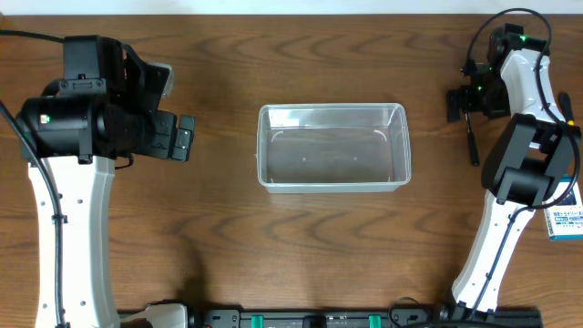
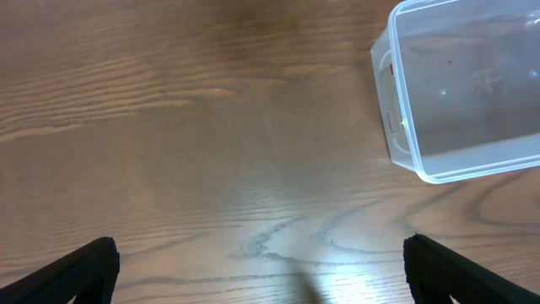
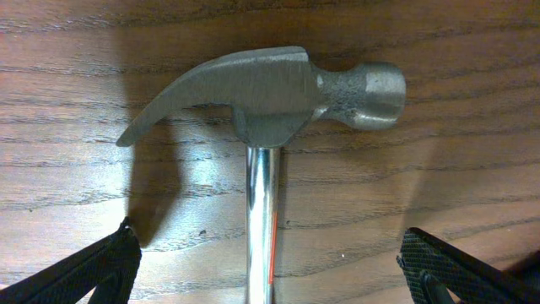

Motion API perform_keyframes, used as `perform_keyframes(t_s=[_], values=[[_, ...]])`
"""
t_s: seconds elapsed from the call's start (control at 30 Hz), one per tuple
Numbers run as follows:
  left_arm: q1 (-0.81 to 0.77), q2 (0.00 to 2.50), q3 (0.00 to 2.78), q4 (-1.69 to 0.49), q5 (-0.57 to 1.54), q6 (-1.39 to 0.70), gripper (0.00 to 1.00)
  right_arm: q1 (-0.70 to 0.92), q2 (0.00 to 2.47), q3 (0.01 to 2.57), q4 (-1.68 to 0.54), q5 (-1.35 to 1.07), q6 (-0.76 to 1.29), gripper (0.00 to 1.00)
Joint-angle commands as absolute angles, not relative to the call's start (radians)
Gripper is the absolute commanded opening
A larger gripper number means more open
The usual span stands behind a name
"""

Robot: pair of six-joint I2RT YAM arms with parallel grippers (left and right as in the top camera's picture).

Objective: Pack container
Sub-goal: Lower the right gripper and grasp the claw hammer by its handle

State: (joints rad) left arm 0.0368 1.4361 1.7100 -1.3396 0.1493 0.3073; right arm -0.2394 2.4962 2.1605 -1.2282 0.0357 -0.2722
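The steel claw hammer [image 3: 270, 93] should lie flat inside the container, so my right gripper needs to grab it next across its shiny handle just below the hammer's head [image 3: 261, 208].
The container [image 1: 332, 146] is a clear, empty plastic bin in the middle of the table; in the left wrist view the container [image 2: 464, 93] shows at the top right. My left gripper [image 1: 187, 138] hovers to its left, open, with only bare wood between its fingers [image 2: 76, 270]. At the far right a steel claw hammer [image 3: 270, 93] lies flat on the table, its dark handle [image 1: 472, 144] pointing toward the front. My right gripper [image 3: 270, 270] hangs open over it, one finger on each side of the shiny shaft [image 3: 261, 228], not touching it.
A small blue-and-white box [image 1: 567, 214] lies at the right edge beside the right arm's base. Both arm columns rise from the front edge of the table.
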Motion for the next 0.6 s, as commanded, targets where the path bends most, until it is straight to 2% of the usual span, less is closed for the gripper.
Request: perform_keyframes(t_s=[0.0,0.57], values=[[0.033,1.431,1.716,-1.346,0.138,0.294,0.98,-0.255,2.506,2.156,-1.226,0.006,-0.258,0.99],[0.033,1.431,1.716,-1.346,0.137,0.294,0.98,-0.257,2.506,2.146,-1.224,0.0,-0.258,0.99]])
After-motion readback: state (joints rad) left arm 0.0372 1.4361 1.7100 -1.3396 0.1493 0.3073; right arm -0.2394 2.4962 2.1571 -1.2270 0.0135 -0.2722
